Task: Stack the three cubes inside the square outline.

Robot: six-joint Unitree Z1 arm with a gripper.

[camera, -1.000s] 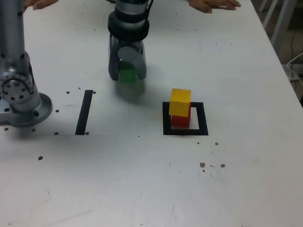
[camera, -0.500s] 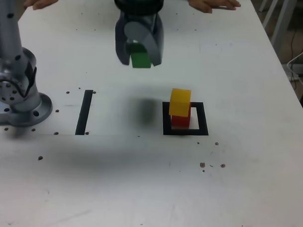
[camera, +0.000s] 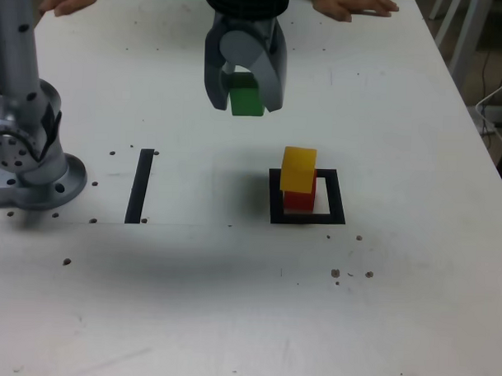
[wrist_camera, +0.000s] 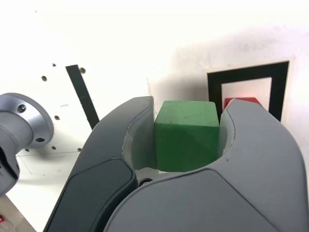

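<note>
My gripper holds the green cube (camera: 246, 96) to the side of the yellow cube (camera: 298, 170). It should move the green cube about 9 cm across, over the yellow cube, and lower it about 2 cm before it opens.
My gripper (camera: 245, 99) is shut on the green cube (camera: 246, 96) and holds it in the air above the table, up and to the exterior view's left of the stack. The wrist view shows the green cube (wrist_camera: 186, 134) clamped between both grey fingers (wrist_camera: 130, 130). The yellow cube (camera: 298, 170) sits on the red cube (camera: 298, 199) inside the black square outline (camera: 307, 216). In the wrist view part of the square outline (wrist_camera: 251, 75) and a sliver of the red cube (wrist_camera: 241, 101) show beyond the fingers; the yellow cube is not told apart there.
The arm's grey base (camera: 29, 160) stands at the exterior view's left. A straight black strip (camera: 140, 186) lies between base and outline. A person's hands (camera: 352, 4) rest on the table's far edge. Small dark specks dot the white table (camera: 230, 303).
The gripper lifted the green cube off the table and carried it up and towards the exterior view's right, nearer the stack. The yellow-on-red stack has not moved.
</note>
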